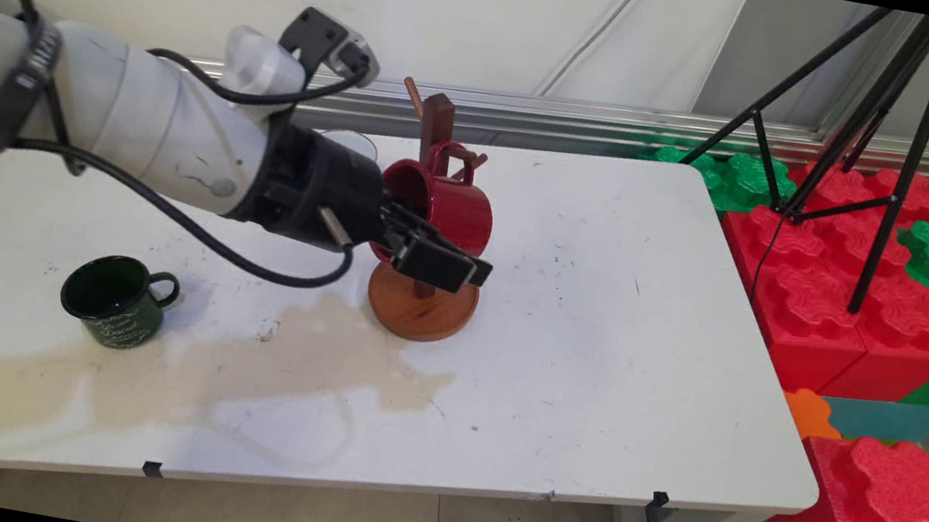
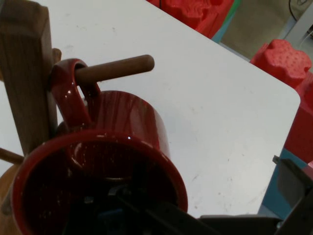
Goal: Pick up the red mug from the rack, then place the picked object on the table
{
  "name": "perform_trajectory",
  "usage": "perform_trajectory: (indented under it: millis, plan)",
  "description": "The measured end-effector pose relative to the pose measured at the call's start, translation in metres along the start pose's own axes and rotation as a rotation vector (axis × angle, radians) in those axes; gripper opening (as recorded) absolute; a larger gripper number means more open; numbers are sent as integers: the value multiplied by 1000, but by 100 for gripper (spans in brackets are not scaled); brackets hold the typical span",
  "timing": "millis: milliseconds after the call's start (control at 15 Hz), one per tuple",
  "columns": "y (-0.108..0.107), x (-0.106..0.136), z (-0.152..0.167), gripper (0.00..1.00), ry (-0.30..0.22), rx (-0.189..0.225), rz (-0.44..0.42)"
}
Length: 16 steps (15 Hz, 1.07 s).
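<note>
I will next grab the dark red mug by its rim (image 2: 173,174) with my gripper, so that I can lift the mug off the wooden tree's peg (image 2: 122,68).
A red mug (image 1: 454,204) hangs by its handle on a peg (image 2: 115,68) of the wooden mug tree (image 1: 421,308), its mouth facing my hand. My gripper (image 1: 433,255) is at the mug's rim and stands open. One finger reaches inside the mug (image 2: 122,147). The other finger (image 2: 293,193) stays outside at the right, clear of the mug's wall. The tree's post (image 2: 24,78) rises just left of the mug's handle.
A dark green mug (image 1: 116,303) stands upright at the table's left front. My arm's brownish shadow (image 1: 246,367) spreads between it and the tree's base. A white mug (image 1: 351,141) peeks out behind my wrist. Black tripod legs (image 1: 862,127) and red and green foam blocks (image 1: 865,293) stand past the table's right edge.
</note>
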State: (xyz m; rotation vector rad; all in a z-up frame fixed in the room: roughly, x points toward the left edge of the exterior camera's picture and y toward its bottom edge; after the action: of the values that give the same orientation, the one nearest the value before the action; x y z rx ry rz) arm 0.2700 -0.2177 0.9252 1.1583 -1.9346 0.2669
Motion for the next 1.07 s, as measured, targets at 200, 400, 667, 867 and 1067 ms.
perform_trajectory:
  millis: [200,400,667,867,1067]
  plan:
    - [1,0,8,100,2,7,-5]
    - [1,0,13,100,3,14,-8]
    - [0,0,19,0,8,33,-9]
    - [0,-1,20,0,14,46,-7]
    - [3,-3,18,0,16,53,-16]
